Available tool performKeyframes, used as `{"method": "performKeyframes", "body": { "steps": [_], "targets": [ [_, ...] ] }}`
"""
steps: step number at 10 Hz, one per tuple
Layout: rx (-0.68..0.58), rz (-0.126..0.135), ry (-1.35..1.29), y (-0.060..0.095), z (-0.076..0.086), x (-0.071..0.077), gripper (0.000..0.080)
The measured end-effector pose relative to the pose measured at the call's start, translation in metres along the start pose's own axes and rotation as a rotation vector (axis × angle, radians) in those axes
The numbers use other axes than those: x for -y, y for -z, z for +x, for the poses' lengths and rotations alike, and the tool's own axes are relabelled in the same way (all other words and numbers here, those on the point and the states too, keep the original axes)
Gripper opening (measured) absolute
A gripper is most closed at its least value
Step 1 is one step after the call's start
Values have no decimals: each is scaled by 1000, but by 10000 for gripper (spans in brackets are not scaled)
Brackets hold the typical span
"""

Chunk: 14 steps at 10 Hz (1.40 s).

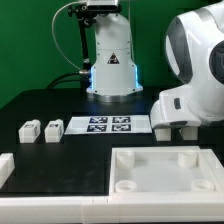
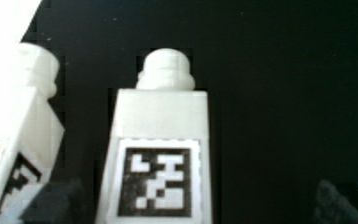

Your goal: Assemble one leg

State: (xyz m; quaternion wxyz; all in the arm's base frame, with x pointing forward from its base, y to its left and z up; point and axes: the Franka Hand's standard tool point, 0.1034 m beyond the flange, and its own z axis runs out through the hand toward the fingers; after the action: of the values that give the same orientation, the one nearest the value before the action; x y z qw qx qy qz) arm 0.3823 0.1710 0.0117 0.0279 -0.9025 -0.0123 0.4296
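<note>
My fingers reach down on both sides of the tagged part (image 2: 155,183) in the wrist view, so it is time to close now. Closing now would catch the white leg.
In the wrist view a white leg (image 2: 163,140) lies on the black table, with a black-and-white tag on its upper face and a ribbed peg at its far end. A second leg (image 2: 25,110) lies beside it. My gripper (image 2: 188,208) is open, with one dark finger (image 2: 30,200) on each side of the tagged leg, apart from it. In the exterior view my gripper (image 1: 175,131) is low over the table at the right, behind a tray-like part (image 1: 160,172), and those legs show beneath it. Two more legs (image 1: 29,129) (image 1: 53,128) lie at the left.
The marker board (image 1: 108,125) lies flat at the middle of the table. A low white wall (image 1: 50,205) runs along the front edge and a white block (image 1: 4,168) sits at the front left. The robot base (image 1: 112,60) stands behind.
</note>
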Motion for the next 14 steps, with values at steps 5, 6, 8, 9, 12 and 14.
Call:
{"method": "performKeyframes", "body": {
  "steps": [5,6,8,9,12,14],
  "targets": [
    [-1,0,1,1,0,0,391],
    [-1,0,1,1,0,0,290],
    [-1,0,1,1,0,0,290],
    [-1,0,1,1,0,0,290],
    [17,-2,57,34,-10,-13,290],
    [-38,4,62,70,-23,-22,290]
  ]
}}
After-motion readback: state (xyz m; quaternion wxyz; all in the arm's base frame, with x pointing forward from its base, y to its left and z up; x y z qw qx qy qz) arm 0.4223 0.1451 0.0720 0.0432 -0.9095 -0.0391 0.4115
